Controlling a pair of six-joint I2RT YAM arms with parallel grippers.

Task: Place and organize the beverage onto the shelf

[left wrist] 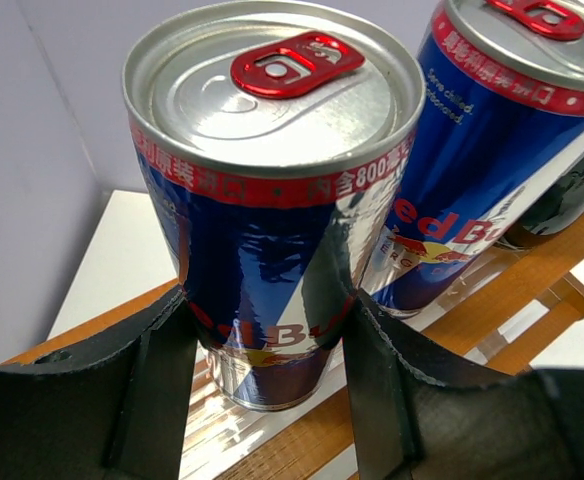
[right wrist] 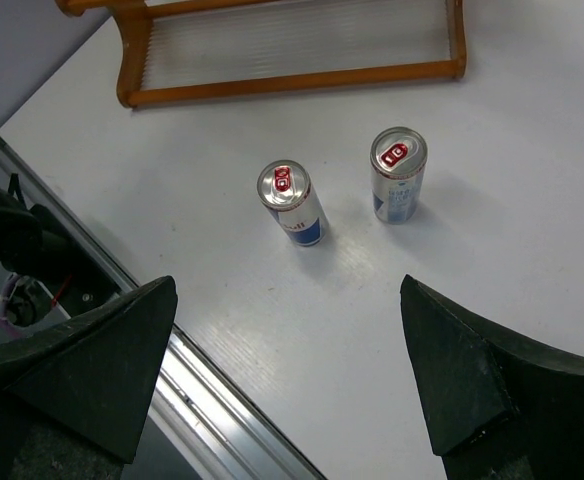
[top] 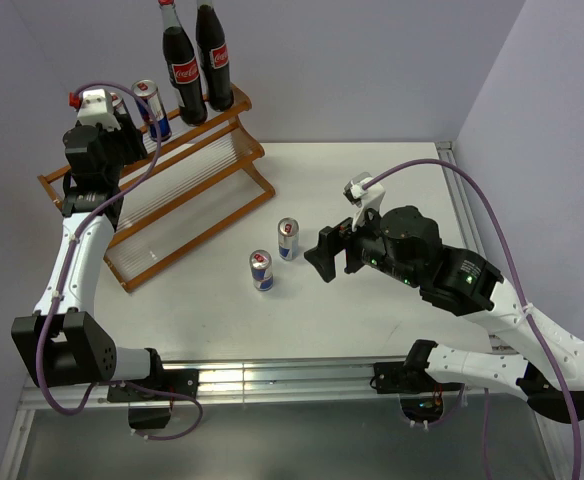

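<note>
The blue-and-silver can's bottom is down at the ribbed panel, so the can would stay standing on the shelf's top level, and the left gripper needs to open.
My left gripper [left wrist: 269, 300] is shut on a blue-and-silver can [left wrist: 272, 180], upright, its base down at a ribbed panel of the shelf [left wrist: 512, 290]. A second can [left wrist: 482, 130] stands just to its right. In the top view the left gripper [top: 122, 108] is at the top tier of the shelf [top: 192, 190], beside that can [top: 152, 108] and two cola bottles [top: 185, 70] [top: 214, 55]. Two more cans [top: 288, 238] [top: 261, 270] stand on the table. My right gripper [top: 327, 255] hovers open near them, with both cans [right wrist: 290, 203] [right wrist: 398, 172] ahead of its fingers.
The shelf's lowest rail [right wrist: 292, 85] lies beyond the two table cans. An aluminium rail [right wrist: 222, 390] runs along the table's near edge, under the right gripper [right wrist: 287, 290]. Walls close in behind and to the left of the shelf.
</note>
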